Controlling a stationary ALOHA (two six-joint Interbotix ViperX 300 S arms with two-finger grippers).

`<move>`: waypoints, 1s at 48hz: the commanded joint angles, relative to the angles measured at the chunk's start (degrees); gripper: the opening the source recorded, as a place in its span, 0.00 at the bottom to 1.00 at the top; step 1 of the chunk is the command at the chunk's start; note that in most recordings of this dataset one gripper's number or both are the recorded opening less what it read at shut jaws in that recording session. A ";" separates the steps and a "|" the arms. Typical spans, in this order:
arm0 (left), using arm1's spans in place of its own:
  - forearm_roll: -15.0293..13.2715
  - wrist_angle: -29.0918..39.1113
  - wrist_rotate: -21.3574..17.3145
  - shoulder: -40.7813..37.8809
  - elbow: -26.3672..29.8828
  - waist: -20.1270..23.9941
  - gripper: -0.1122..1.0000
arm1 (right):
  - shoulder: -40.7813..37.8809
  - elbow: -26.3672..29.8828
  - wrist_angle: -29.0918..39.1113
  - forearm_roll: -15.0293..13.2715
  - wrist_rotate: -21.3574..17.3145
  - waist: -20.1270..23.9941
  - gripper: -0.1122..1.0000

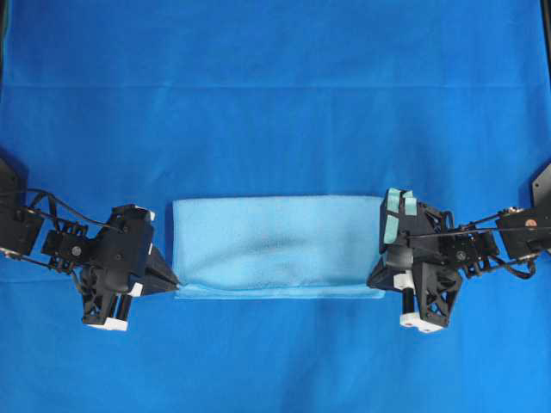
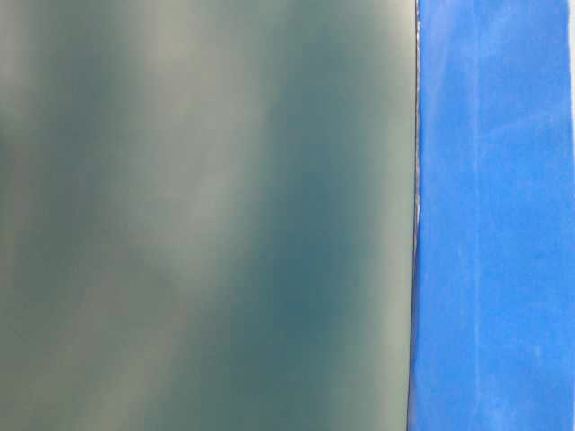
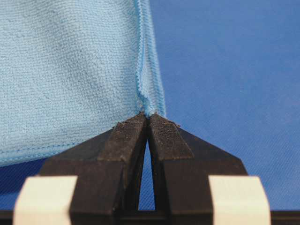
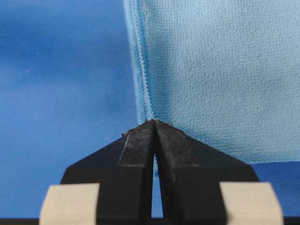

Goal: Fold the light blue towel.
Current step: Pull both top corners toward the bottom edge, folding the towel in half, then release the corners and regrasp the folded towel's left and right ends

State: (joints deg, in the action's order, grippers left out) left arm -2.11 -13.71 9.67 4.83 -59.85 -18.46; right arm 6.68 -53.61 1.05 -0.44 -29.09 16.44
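The towel's hem at my right gripper's fingers lies on the lower layer's near edge (image 1: 366,293), so my right gripper should release it.
The light blue towel (image 1: 275,245) lies on the table as a wide, flat rectangle, with a second layer's edge showing along its near side. My left gripper (image 1: 176,286) is at its near left corner. In the left wrist view that gripper (image 3: 148,115) is shut, with the towel's (image 3: 70,70) stitched hem bunched into the tips. My right gripper (image 1: 372,280) is at the near right corner. In the right wrist view it (image 4: 154,121) is shut on the hem of the towel (image 4: 225,70), and pale cloth shows in the slit behind the tips.
A royal-blue table covering (image 1: 275,86) spreads under everything. Both arms reach in from the left and right edges. The table-level view shows only a blurred grey-green surface (image 2: 207,215) and a strip of the blue covering (image 2: 494,215).
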 commanded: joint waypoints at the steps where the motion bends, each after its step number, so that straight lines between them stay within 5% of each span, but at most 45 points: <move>1: -0.09 0.70 -0.09 0.18 1.32 -0.70 0.11 | 0.44 0.88 -0.18 0.09 -0.09 0.53 0.10; 29: -0.09 1.14 -0.18 0.09 1.76 0.88 0.13 | -0.26 1.32 -0.09 0.09 -1.41 -0.62 0.12; 41: 0.09 3.16 -0.88 2.90 2.72 0.97 0.69 | 1.32 3.08 3.43 -0.70 -1.32 -0.62 0.66; 44: 0.18 4.57 -1.14 4.31 2.81 1.05 0.78 | 2.72 3.78 5.36 -1.93 -1.32 -0.79 0.69; 48: 0.26 6.33 -1.14 6.33 2.81 1.93 0.76 | 4.66 4.22 7.38 -4.48 -1.32 -1.76 0.64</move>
State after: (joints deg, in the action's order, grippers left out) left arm -2.02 -8.44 8.61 8.53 -58.01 -17.40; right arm 8.70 -50.80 7.12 -3.25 -30.50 15.56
